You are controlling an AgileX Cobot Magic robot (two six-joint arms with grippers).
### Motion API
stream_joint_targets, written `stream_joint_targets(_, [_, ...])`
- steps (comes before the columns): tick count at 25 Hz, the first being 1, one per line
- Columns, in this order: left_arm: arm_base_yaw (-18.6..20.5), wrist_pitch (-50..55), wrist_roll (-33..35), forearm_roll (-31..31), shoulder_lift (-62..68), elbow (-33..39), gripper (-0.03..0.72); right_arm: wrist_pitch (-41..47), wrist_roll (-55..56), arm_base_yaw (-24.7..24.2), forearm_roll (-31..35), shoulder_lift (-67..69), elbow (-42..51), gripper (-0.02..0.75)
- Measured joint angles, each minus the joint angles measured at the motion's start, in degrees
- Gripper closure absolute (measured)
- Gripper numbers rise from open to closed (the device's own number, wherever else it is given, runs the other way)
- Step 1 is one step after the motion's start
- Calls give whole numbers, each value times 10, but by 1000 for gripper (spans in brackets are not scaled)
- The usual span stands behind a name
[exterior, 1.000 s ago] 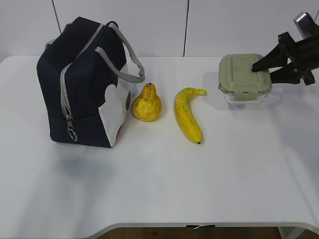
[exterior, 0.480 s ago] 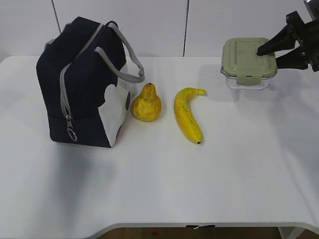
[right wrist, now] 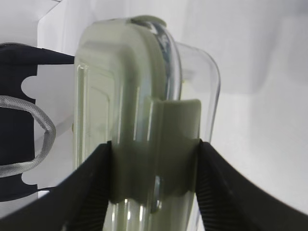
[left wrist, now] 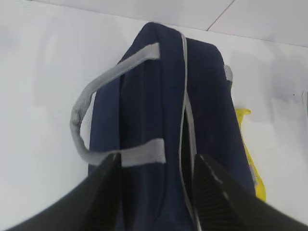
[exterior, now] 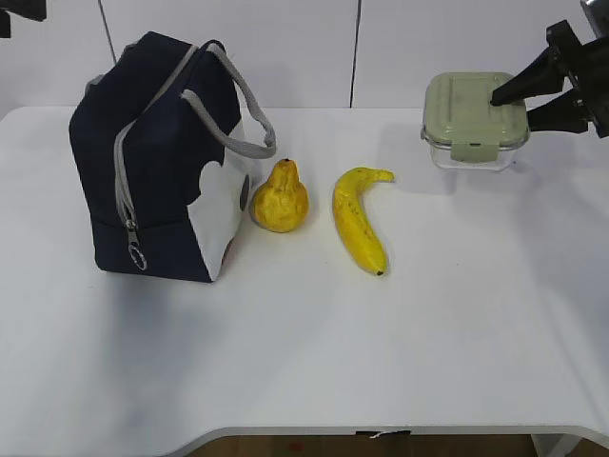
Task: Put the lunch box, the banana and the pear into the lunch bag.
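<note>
The lunch bag's cloth side panels are close together at the top, with only a narrow slit between them. My left gripper will next grab the lunch bag's raised top edge along the open zipper.
The navy lunch bag stands at the left of the white table, grey handles up. The pear sits against its white side panel. The banana lies to the right of the pear. My right gripper is shut on the lunch box and holds it above the table at the far right; in the right wrist view the jaws clamp the green lid latch of the lunch box. My left gripper is open, above the lunch bag's top.
A white panelled wall stands behind the table. The front edge of the table runs along the bottom of the exterior view. A yellow fruit shows past the bag's right side in the left wrist view; I cannot tell which one.
My right gripper has lifted the lunch box off the table, up and slightly right, then held still. A bit of the left arm has come into the exterior view's top left corner.
</note>
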Motion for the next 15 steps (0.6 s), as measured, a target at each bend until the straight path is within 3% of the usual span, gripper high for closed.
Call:
stream_joint_targets(6, [-32, 9, 24, -1, 96, -82, 306, 2, 0, 0, 0, 0, 0, 341])
stream_joint_targets(15, [-53, -15, 36, 13, 166, -98, 296, 3, 0, 0, 0, 0, 0, 341])
